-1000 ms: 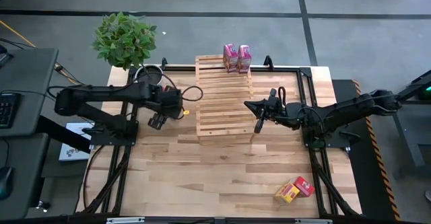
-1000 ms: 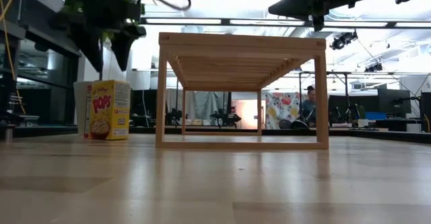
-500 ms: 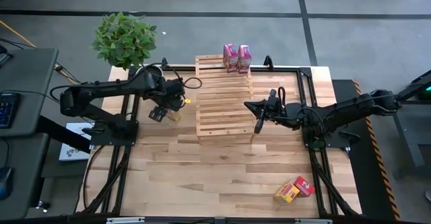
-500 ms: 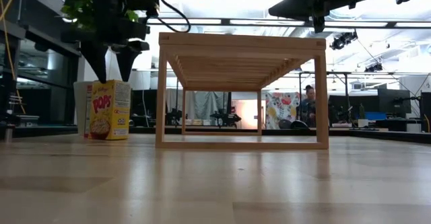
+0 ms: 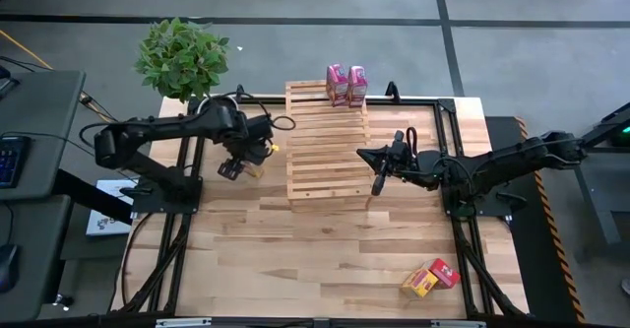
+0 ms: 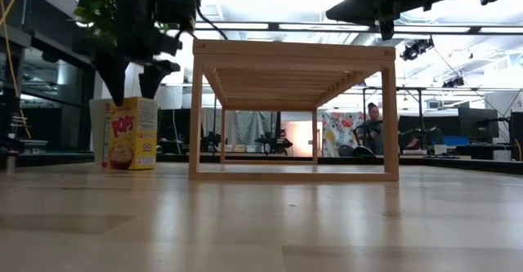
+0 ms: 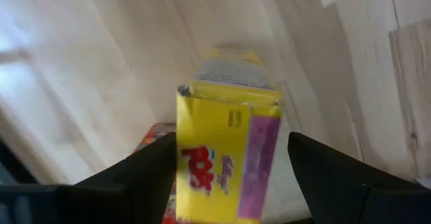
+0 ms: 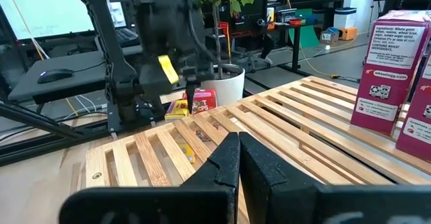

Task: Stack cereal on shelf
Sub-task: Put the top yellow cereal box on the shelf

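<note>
The left gripper takes hold of the yellow cereal box by its upright top end (image 7: 225,143) next, to stack the box on the shelf.
A yellow cereal box (image 6: 131,133) stands upright on the table just left of the wooden slatted shelf (image 5: 325,151). My left gripper (image 6: 131,88) points down over it, open, with one finger on each side of the box's top (image 7: 229,109); I cannot tell whether they touch it. A red box (image 7: 151,140) lies close beside the yellow one. Two pink boxes (image 5: 346,85) stand on the shelf's far end. My right gripper (image 5: 377,183) is shut and hovers above the shelf's right edge.
A yellow box and a red box (image 5: 430,279) lie together near the table's near right corner. A potted plant (image 5: 182,57) stands at the far left corner, its white pot (image 6: 100,129) just behind the yellow box. Bare tabletop lies on the near side of the shelf.
My left gripper has come down over the yellow box and shifted slightly toward the far edge, so its open fingers now reach the box's top. The box and my right arm have stayed where they were.
</note>
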Available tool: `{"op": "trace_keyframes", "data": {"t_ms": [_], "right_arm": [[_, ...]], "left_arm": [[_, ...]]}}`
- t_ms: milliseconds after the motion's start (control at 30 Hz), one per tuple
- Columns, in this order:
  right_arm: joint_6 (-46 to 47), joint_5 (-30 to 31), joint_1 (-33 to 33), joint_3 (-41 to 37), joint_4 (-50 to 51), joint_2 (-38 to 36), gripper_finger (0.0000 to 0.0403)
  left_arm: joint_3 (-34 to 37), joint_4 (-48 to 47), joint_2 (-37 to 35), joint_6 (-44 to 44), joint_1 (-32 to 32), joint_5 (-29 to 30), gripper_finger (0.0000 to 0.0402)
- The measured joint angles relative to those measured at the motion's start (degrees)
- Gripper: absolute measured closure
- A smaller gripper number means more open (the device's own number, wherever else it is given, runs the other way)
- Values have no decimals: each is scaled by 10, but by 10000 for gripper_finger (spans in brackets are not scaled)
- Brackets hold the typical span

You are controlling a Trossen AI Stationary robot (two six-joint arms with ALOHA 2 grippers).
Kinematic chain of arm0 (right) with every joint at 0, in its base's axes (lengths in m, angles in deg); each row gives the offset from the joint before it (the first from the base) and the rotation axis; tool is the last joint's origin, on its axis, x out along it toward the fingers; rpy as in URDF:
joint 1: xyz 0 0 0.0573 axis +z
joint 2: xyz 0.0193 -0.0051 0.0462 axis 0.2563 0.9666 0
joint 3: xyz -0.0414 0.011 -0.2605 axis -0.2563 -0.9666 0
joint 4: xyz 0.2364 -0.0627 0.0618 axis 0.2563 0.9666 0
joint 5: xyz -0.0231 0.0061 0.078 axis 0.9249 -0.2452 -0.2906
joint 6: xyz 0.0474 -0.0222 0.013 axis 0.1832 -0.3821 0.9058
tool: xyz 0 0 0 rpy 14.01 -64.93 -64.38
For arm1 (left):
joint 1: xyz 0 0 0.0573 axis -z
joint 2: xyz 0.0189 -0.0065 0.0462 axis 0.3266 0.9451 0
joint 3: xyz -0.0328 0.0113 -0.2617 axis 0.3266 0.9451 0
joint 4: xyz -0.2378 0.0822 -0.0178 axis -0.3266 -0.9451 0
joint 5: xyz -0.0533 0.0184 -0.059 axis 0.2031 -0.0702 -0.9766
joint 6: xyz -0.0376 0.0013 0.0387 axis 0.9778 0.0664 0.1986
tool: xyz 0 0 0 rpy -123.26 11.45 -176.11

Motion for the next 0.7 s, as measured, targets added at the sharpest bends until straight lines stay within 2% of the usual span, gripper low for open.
{"op": "trace_keyframes", "data": {"t_ms": [167,400,533,700], "right_arm": [[0,0,0,0,1,0,402],[1,0,0,0,1,0,402],[1,0,0,0,1,0,402],[0,0,0,0,1,0,402]], "left_arm": [[0,-2,41,12,0,12,133],[0,-3,69,18,1,0,142],[0,-3,68,18,3,-1,180],[-8,-18,57,32,12,-2,248]]}}
